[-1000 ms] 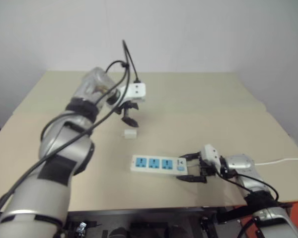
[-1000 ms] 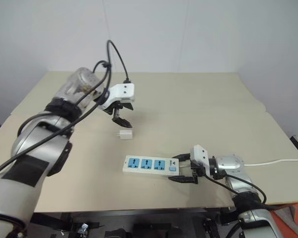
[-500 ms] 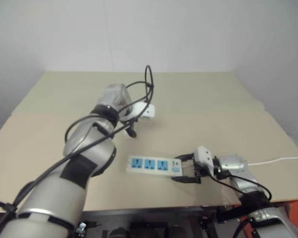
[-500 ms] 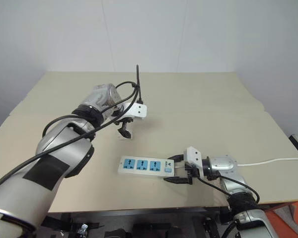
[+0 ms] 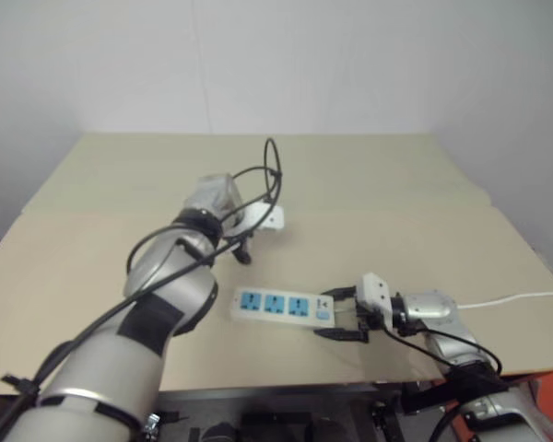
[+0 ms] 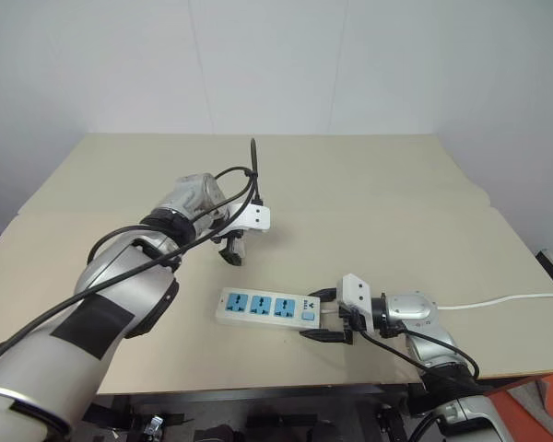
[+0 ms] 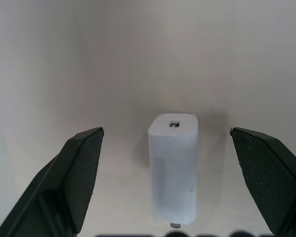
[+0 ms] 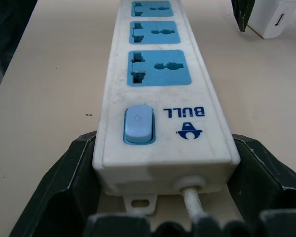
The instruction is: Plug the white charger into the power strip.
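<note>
In the left wrist view, my fingertips reach down beside the white charger's long sides, so it is time for my left gripper to close on it now.
The white charger (image 7: 173, 173) lies flat on the tan table (image 5: 396, 212), between the wide-apart fingers of my left gripper (image 7: 166, 130). That gripper (image 5: 242, 250) points steeply down over the charger, open, and touches nothing. The power strip (image 5: 276, 306) lies near the front edge with its three blue sockets facing up. My right gripper (image 5: 339, 315) is shut on the strip's switch and cord end, one black finger against each long side (image 8: 164, 140). In the right wrist view the charger (image 8: 274, 17) lies at the upper right, off to the right of the strip.
The strip's thin white cord (image 5: 516, 299) runs off to the right along the table. The table's front edge lies close in front of the strip. A black cable (image 5: 272, 175) loops above my left wrist.
My left gripper has swung down and toward the charger, and now straddles it. The strip and my right gripper sit slightly further left.
</note>
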`<action>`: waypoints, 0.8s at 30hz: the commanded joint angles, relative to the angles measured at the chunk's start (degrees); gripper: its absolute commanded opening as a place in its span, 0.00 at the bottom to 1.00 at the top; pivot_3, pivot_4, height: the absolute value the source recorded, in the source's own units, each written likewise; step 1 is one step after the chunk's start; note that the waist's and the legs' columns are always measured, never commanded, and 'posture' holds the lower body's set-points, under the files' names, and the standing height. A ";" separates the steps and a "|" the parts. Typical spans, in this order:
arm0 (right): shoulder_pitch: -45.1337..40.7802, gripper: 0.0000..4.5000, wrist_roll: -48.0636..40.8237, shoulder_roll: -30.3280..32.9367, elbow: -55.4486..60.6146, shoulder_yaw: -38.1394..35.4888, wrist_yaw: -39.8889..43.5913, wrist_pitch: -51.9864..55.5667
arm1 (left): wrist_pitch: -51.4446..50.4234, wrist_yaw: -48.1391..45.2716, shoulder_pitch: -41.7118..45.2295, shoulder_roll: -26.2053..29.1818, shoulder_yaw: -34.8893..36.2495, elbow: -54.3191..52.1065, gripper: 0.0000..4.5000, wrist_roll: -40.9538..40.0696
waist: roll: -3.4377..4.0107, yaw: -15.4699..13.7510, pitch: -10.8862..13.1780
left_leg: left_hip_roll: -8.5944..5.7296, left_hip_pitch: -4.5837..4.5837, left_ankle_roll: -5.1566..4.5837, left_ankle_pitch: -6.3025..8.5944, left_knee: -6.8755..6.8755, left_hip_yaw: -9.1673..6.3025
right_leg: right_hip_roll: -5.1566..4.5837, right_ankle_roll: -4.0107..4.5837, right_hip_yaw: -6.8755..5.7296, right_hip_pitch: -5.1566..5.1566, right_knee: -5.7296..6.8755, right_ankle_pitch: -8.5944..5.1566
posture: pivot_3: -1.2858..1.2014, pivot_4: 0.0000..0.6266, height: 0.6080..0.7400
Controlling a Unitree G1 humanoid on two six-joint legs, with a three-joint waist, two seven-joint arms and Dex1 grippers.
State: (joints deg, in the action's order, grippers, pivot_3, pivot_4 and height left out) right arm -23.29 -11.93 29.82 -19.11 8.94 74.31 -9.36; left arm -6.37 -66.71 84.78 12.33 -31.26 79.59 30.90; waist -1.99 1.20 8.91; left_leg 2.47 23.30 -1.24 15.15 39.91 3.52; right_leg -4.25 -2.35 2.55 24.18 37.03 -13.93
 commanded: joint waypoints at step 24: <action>1.38 0.77 1.63 1.40 3.58 1.08 -3.60 3.71 | -0.75 3.29 -1.14 -1.61 1.05 -0.06 0.22 2.50 | 0.00 -0.12 -0.01 | -0.02 -0.04 0.00 0.00 0.03 0.00 | -0.02 0.00 0.00 -0.05 0.01 0.00 | 0.52 0.24 1.00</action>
State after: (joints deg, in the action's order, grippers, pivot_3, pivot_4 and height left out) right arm -22.40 -11.54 30.54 -16.14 9.63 71.67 -6.49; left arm -6.62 -64.15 83.90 10.78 -30.13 79.60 32.47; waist -1.99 1.08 8.90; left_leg 2.45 23.25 -1.24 15.15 39.94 3.51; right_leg -4.27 -2.35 2.55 24.13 37.03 -13.93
